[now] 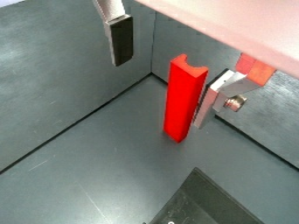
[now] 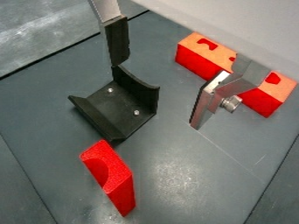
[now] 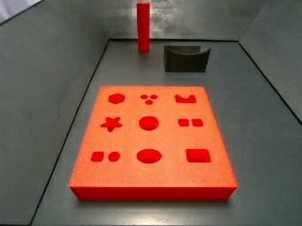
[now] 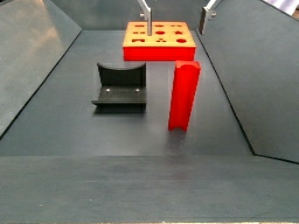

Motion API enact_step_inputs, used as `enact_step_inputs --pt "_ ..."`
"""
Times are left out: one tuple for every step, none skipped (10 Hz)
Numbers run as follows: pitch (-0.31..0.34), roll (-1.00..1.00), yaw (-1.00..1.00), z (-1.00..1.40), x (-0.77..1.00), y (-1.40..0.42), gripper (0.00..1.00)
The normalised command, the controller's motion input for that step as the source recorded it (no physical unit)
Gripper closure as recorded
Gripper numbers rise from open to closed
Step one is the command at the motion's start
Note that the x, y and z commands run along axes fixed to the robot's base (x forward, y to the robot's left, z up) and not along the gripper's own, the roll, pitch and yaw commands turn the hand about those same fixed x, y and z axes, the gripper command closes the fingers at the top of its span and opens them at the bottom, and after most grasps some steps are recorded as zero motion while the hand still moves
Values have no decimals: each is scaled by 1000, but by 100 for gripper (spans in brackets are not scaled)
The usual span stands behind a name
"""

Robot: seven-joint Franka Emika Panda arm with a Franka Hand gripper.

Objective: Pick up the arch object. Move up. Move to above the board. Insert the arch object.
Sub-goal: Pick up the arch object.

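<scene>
The tall red bar has to go into the board (image 3: 151, 141), so my gripper will next grab the bar by its upper part (image 3: 143, 11).
The arch object (image 1: 184, 96) is a tall bright red bar standing upright on the grey floor near a wall corner. It also shows in both side views (image 3: 143, 26) (image 4: 184, 94) and in a wrist view (image 2: 108, 175). The board (image 3: 151, 141) is a flat orange-red slab with shaped holes, lying on the floor apart from the bar (image 4: 160, 41) (image 2: 233, 70). My gripper (image 1: 163, 93) is open and empty, raised above the floor, clear of the bar. Its fingers (image 4: 145, 10) show at the upper edge of a side view, and it also shows in a wrist view (image 2: 158, 94).
The dark fixture (image 2: 114, 109) with a scooped top (image 3: 185, 57) (image 4: 119, 86) stands on the floor between the bar and the board. Grey sloping walls (image 3: 71, 53) close in the floor on the sides and back.
</scene>
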Motion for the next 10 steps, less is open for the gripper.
enact_step_inputs --pt "0 0 20 -60 0 194 0" --pt "7 -60 314 -460 0 634 0" --pt "0 -123 151 -706 0 766 0" --pt "0 -191 3 -657 -34 866 0" --pt "3 -287 -34 -591 0 751 0" --pt "-17 -313 -37 -563 -243 711 0" --pt "-83 -327 0 -537 -237 620 0" --pt "0 -290 0 -600 0 326 0" --pt "0 -111 0 -166 0 11 0" --pt "0 0 23 0 0 -131 0"
